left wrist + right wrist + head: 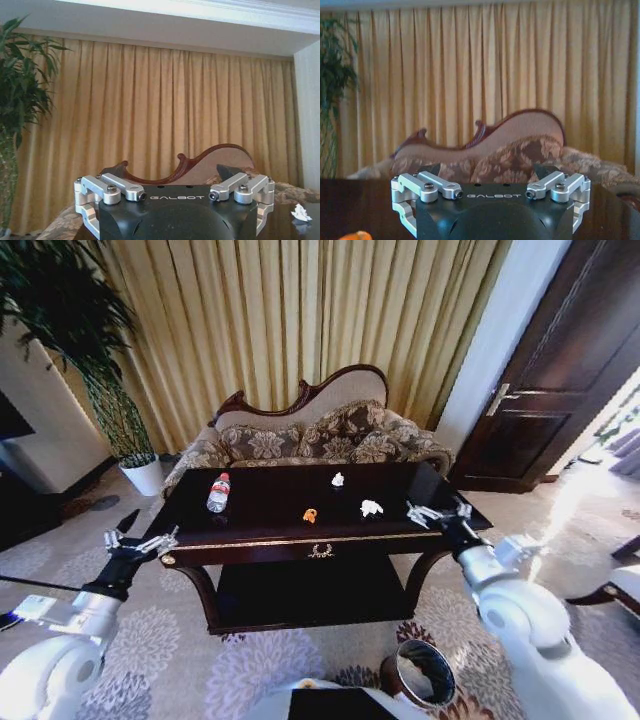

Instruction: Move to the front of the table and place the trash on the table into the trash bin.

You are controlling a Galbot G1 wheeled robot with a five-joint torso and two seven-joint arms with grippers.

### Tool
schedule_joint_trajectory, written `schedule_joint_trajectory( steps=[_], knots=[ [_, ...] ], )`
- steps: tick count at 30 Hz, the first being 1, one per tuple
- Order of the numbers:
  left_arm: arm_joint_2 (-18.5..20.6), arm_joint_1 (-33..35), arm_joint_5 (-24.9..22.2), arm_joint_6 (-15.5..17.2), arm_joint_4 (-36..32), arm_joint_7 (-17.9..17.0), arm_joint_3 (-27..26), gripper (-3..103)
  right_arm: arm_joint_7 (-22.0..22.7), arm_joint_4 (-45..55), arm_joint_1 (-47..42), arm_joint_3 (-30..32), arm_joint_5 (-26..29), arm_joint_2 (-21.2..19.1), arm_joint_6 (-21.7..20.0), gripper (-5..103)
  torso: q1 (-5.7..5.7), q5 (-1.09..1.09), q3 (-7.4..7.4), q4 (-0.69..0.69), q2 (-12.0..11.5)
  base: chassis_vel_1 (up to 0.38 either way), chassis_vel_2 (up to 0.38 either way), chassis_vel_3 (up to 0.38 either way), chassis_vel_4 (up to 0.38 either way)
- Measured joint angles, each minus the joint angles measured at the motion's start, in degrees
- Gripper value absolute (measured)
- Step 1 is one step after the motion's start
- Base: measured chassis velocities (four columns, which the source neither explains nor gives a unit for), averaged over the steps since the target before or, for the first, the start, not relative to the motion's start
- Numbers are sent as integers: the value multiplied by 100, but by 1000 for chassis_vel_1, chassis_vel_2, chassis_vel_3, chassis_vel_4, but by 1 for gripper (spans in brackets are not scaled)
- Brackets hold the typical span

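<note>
I should next grab the crumpled white scrap by its edge [371, 513] with my right gripper. Then it can go into the brown trash bin [425, 675].
The dark glossy table [400, 536] with gold trim stands in front of me. On its top lie a clear bottle [218, 492] with a red cap at the left, an orange scrap [311, 515] near the front middle, and two white scraps [338, 479] [371, 507]. The round brown trash bin [425, 675] sits on the carpet near my base, at the right. My left gripper [145, 532] hovers open off the table's left front corner. My right gripper [435, 510] hangs open over the right front edge. One white scrap [301, 213] appears in the left wrist view, the orange scrap [355, 235] in the right wrist view.
A patterned sofa [320, 440] with a carved back stands behind the table, before gold curtains [300, 310]. A plant in a white pot [143, 476] is at the back left, a dark door [560, 370] at the right. Flowered carpet surrounds the table.
</note>
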Motion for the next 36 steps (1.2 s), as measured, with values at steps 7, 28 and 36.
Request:
schedule_joint_trajectory(
  steps=[7, 28, 36],
  knots=[
    [-194, 340, 142, 43, -250, -63, -52, 100, 1, -920, 1318, -732, 658, -979, -587, 100, 7, 1, 4, -2, -5, 0, 0, 0, 0],
    [-1041, 923, 500, 39, -740, -186, -137, 100, 0, -2447, 3580, -3087, 889, -700, -659, 100, 5, -1, 2, 4, -3, 0, 0, 0, 0],
    [-1039, 933, 470, 31, -773, -182, -215, 100, 1, -2281, 2902, -2792, 581, -732, -853, 100, 5, 2, 2, -5, -3, 0, 0, 0, 0]
  ],
)
